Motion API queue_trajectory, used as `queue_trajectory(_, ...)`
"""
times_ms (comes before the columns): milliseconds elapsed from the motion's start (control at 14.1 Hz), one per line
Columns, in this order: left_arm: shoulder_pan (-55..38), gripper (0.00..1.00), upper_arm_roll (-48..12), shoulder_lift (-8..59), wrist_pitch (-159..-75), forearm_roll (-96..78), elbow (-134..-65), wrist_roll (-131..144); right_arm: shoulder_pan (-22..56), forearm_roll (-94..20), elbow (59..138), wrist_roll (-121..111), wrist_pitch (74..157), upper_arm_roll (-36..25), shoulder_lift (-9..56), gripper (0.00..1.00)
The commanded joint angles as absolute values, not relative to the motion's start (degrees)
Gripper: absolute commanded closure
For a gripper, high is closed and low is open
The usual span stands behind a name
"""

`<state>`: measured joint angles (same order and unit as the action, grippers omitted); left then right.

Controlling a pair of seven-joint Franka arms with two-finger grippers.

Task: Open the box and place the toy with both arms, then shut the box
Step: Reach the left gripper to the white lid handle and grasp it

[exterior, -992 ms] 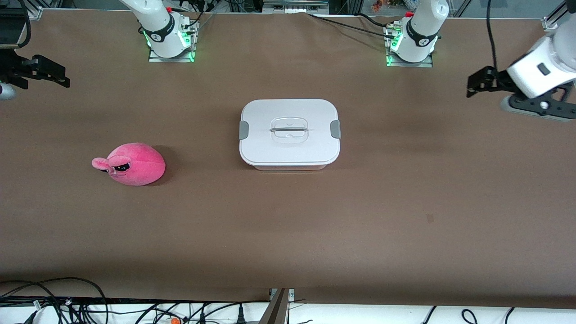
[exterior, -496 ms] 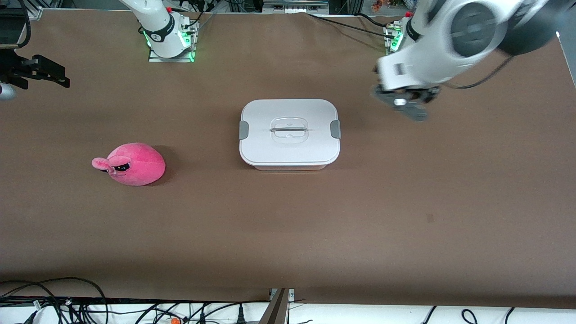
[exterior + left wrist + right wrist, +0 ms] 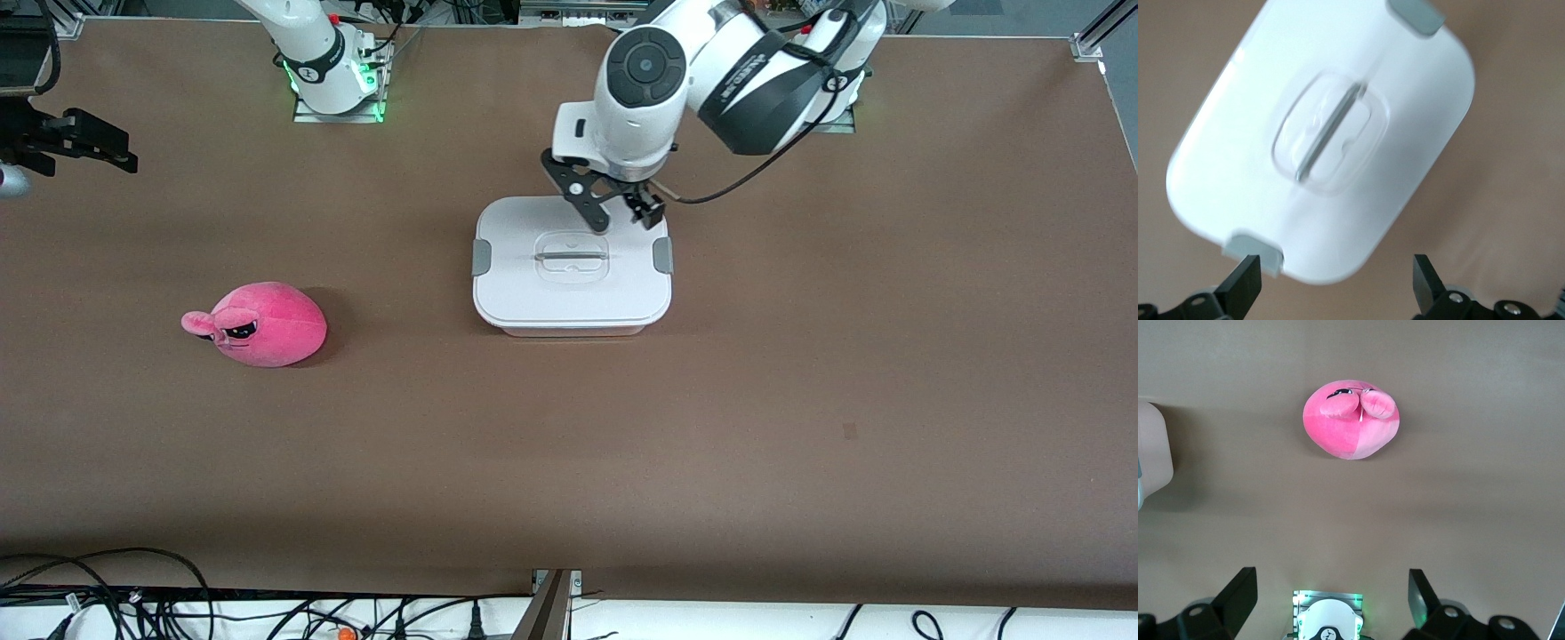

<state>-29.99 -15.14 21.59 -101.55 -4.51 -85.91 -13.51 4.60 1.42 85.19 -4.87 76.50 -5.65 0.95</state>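
Note:
The left gripper grabs the white lid by its recessed handle [image 3: 571,256] next. Then it opens the box [image 3: 569,284].
The box [image 3: 569,284] stands mid-table with its white lid on, a grey clip [image 3: 481,257] at each end and a recessed handle [image 3: 571,256] in the middle. It fills the left wrist view [image 3: 1405,100]. My left gripper [image 3: 622,216] is open and empty, over the lid's edge nearest the robots' bases; in the left wrist view [image 3: 1337,280] one clip [image 3: 1255,247] lies by one fingertip. The pink toy [image 3: 262,324] lies on the table toward the right arm's end. My right gripper [image 3: 98,147] is open and empty, and waits high at that end; in its wrist view [image 3: 1331,587] the toy [image 3: 1351,420] shows.
The arm bases [image 3: 336,80] [image 3: 813,89] stand along the table's edge farthest from the camera. Cables [image 3: 133,604] run along the edge nearest the camera. The box's corner [image 3: 1151,453] shows at the rim of the right wrist view. A small dark mark [image 3: 850,431] lies on the brown tabletop.
My left arm has swung in from the left arm's end of the table to over the box. The right arm, the box and the toy have not moved.

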Motion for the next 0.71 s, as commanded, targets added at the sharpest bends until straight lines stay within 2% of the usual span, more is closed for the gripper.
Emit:
queue_trajectory(0, -30.1, 0.0, -14.5, 25.5, -107.2, -3.9, -84.4, -22.7, 4.4, 1.8, 83.8, -5.4, 76.0, -5.5, 1.4, 0.0)
queue_trajectory(425, -33.8, 0.0, -14.5, 31.5, -114.3, 1.6, -84.7, -24.9, 4.4, 2.0, 83.8, -5.4, 76.0, -5.5, 1.4, 0.0)
queue_trajectory(496, -34.3, 0.1, -14.5, 32.0, -115.0, 3.6, -84.7, -24.9, 4.4, 2.0, 83.8, -5.4, 76.0, -5.5, 1.4, 0.0)
queue_trajectory(567, -34.8, 0.27, -14.5, 32.2, -115.2, 4.3, -84.7, -24.9, 4.4, 2.0, 83.8, -5.4, 76.0, -5.5, 1.4, 0.0)
queue_trajectory(638, -35.1, 0.35, -14.5, 32.2, -115.3, 4.4, -84.7, -24.9, 4.3, 2.0, 83.8, -5.4, 76.0, -5.5, 1.4, 0.0)
